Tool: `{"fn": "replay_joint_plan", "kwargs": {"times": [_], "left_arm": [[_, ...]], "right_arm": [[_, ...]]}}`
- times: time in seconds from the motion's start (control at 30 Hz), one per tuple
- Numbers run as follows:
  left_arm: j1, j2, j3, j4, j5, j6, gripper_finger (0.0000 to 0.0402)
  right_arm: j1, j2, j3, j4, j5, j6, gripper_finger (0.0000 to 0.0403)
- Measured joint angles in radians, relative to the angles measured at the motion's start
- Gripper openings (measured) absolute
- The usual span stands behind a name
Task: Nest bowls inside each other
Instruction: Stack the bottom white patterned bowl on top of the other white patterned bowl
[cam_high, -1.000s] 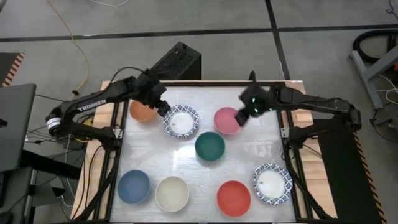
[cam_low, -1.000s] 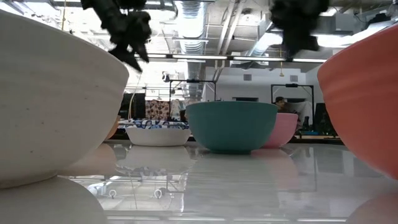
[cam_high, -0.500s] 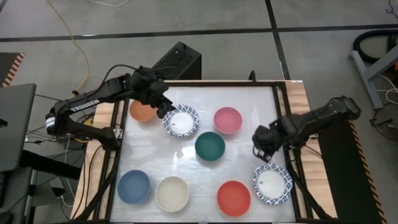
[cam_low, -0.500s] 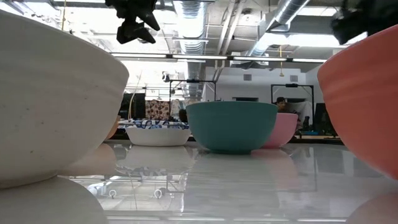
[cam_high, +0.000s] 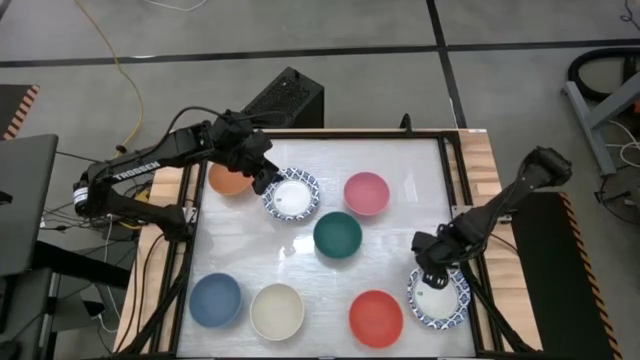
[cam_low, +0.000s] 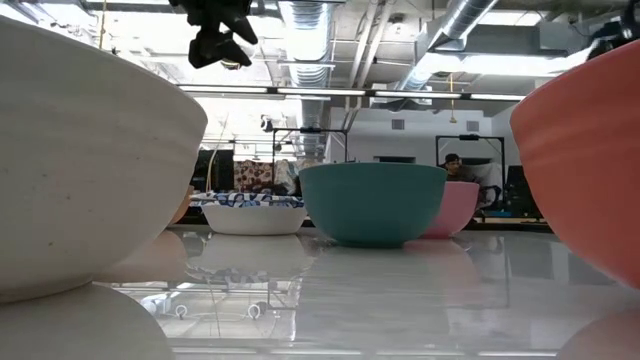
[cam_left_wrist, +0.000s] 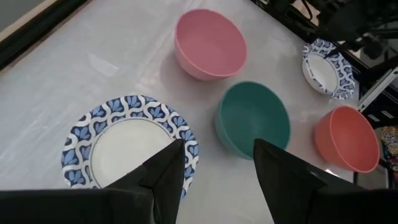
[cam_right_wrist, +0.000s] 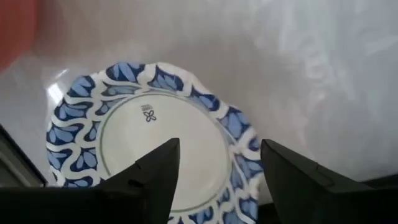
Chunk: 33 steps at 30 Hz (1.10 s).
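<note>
I need to nest the near patterned bowl with the other patterned bowl (cam_high: 291, 195), so next I need to grab the near patterned bowl by its rim with my right gripper.
Several bowls rest on their bases on the white table (cam_high: 400, 160). Orange (cam_high: 228, 179), blue-patterned white (cam_high: 291, 194) and pink (cam_high: 366, 193) bowls stand at the far side, and dark green (cam_high: 338, 235) in the middle. Blue (cam_high: 215, 300), cream (cam_high: 277, 311), red (cam_high: 376, 318) and a second patterned bowl (cam_high: 438, 296) stand at the near side. My left gripper (cam_left_wrist: 217, 168) hovers open above the far patterned bowl's (cam_left_wrist: 127, 149) left rim. My right gripper (cam_right_wrist: 221, 168) points down, open, over the near patterned bowl's (cam_right_wrist: 149, 146) far rim.
A dark frame (cam_high: 455, 190) edges the table on the right and left. In the low view the cream bowl (cam_low: 90, 150) and red bowl (cam_low: 590, 150) fill the near corners. Bare table shows between the green bowl and the right frame.
My right gripper has left the pink bowl. It has swung toward the table's near right corner, dropped, and tipped to point down over the near patterned bowl. My left gripper has risen a little above the far patterned bowl. No bowl has moved.
</note>
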Motion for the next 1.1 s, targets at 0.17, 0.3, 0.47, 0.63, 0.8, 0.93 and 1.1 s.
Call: {"fn": "replay_joint_plan", "kwargs": {"times": [0.17,0.3,0.47,0.63,0.8,0.93,1.1], "left_arm": [[0.000,0.000,0.000,0.000,0.005,-0.003,0.0179],[0.000,0.000,0.000,0.000,0.005,-0.011,0.0179],[0.000,0.000,0.000,-0.008,0.004,-0.012,0.0179],[0.000,0.000,0.000,-0.030,0.004,-0.012,0.0179],[0.000,0.000,0.000,-0.031,0.003,-0.012,0.0179],[0.000,0.000,0.000,-0.031,0.002,-0.019,0.0179],[0.000,0.000,0.000,-0.031,-0.001,-0.028,0.0179]], "right_arm": [[-0.001,0.008,-0.066,-0.008,-0.006,0.007,0.0250],[-0.001,0.009,-0.106,0.021,-0.016,0.007,0.0250],[-0.001,0.009,-0.151,0.090,-0.027,0.017,0.0250],[-0.009,0.009,-0.185,0.121,-0.044,0.039,0.0226],[-0.009,0.009,-0.197,0.126,-0.062,0.060,0.0147],[-0.009,0.009,-0.197,0.134,-0.076,0.098,0.0054],[-0.009,0.007,-0.196,0.129,-0.083,0.189,0.0016]]}}
